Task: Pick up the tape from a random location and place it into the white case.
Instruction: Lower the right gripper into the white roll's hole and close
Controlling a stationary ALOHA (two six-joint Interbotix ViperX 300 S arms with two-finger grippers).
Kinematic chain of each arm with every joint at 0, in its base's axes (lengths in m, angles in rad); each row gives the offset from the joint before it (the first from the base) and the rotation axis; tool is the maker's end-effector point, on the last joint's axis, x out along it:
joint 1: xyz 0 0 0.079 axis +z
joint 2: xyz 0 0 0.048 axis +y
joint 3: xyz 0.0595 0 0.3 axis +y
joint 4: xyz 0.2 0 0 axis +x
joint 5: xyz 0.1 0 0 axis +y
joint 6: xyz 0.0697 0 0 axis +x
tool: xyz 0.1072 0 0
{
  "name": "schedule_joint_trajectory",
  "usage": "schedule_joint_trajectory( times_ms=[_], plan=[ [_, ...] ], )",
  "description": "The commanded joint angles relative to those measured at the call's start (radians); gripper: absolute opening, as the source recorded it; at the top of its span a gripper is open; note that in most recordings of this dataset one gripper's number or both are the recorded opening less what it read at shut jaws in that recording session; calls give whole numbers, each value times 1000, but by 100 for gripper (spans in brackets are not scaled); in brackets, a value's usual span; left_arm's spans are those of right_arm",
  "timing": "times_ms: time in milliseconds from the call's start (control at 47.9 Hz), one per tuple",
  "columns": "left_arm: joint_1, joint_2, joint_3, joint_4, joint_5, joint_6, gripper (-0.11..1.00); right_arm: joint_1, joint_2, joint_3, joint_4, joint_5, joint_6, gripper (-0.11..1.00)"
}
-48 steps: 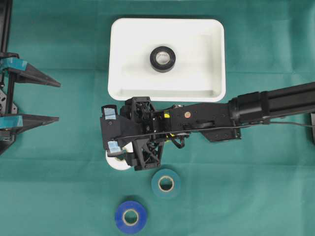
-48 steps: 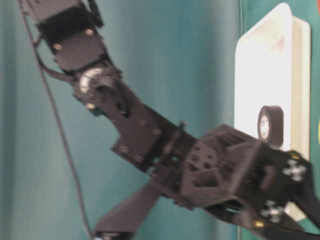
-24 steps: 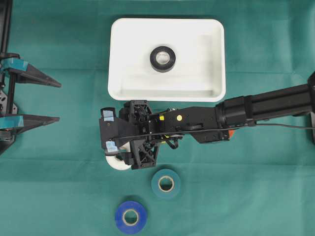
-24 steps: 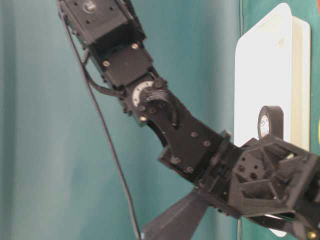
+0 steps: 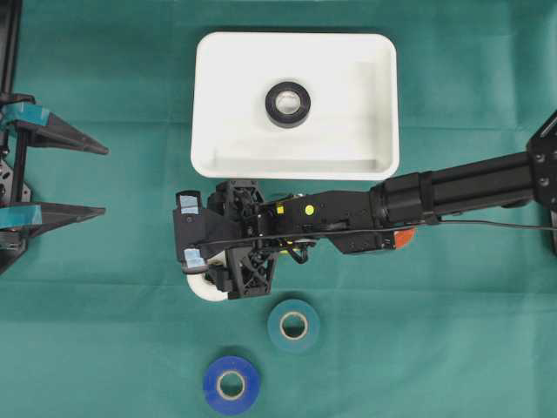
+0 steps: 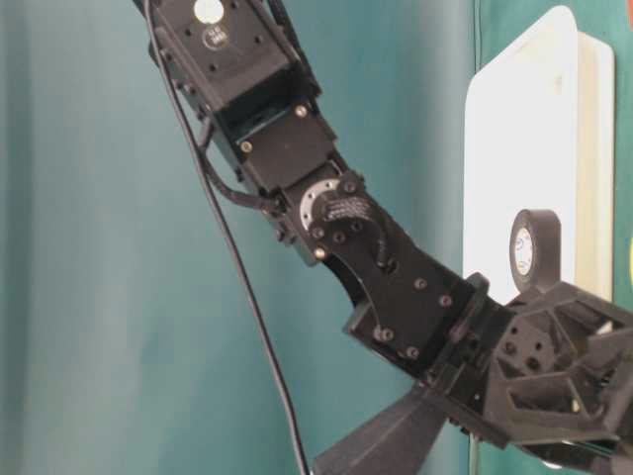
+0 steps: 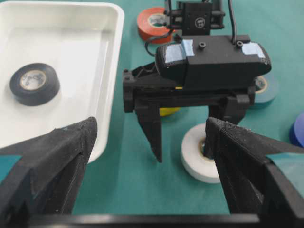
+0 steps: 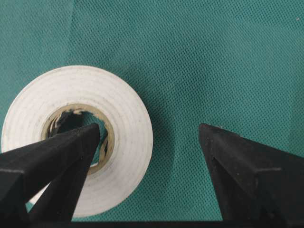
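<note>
I should next grip the white tape roll by its ring side (image 8: 130,142) with my right gripper, so that I can place the roll into the white case.
A white tape (image 5: 205,290) (image 7: 195,155) (image 8: 127,118) lies flat on the green cloth. My right gripper (image 5: 207,258) (image 7: 183,154) (image 8: 149,130) points down over it, open. One fingertip (image 8: 80,142) sits in the roll's core hole; the other stands on bare cloth outside the roll. The white case (image 5: 348,131) (image 7: 85,57) (image 6: 524,139) lies just beyond, with a black tape (image 5: 288,104) (image 7: 34,84) (image 6: 534,247) inside. My left gripper (image 5: 104,179) (image 7: 151,123) waits open at the left edge, holding nothing.
A green roll (image 5: 294,325) (image 7: 264,89) and a blue roll (image 5: 231,383) lie near the front edge. A red roll (image 7: 153,21) lies behind the right wrist and a yellow roll (image 7: 167,112) peeks out beneath it. The right arm (image 5: 452,187) spans the table in front of the case.
The right arm has sunk lower and reached slightly further left over the white roll, jaws staying open. The left arm and all rolls kept their places.
</note>
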Motion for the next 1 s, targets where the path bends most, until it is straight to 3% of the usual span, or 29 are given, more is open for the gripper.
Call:
schedule_joint_trajectory(
  times_ms=[0, 480, 564, 752, 982],
  plan=[
    [2, 9, -12, -2, -9, -2, 95, -2, -15, -31, 0, -3, 2, 91],
    [3, 9, -12, -2, -9, -2, 95, -2, -14, -32, 2, -5, 3, 87],
    [3, 9, -12, -2, -9, -2, 95, -2, -14, -32, 0, -5, 2, 76],
    [2, 9, -12, -2, -9, -2, 95, 0, -12, -32, 2, 12, -3, 33],
    [3, 9, -12, -2, -9, -2, 95, 5, -14, -32, 0, 21, -6, 33]
  ],
)
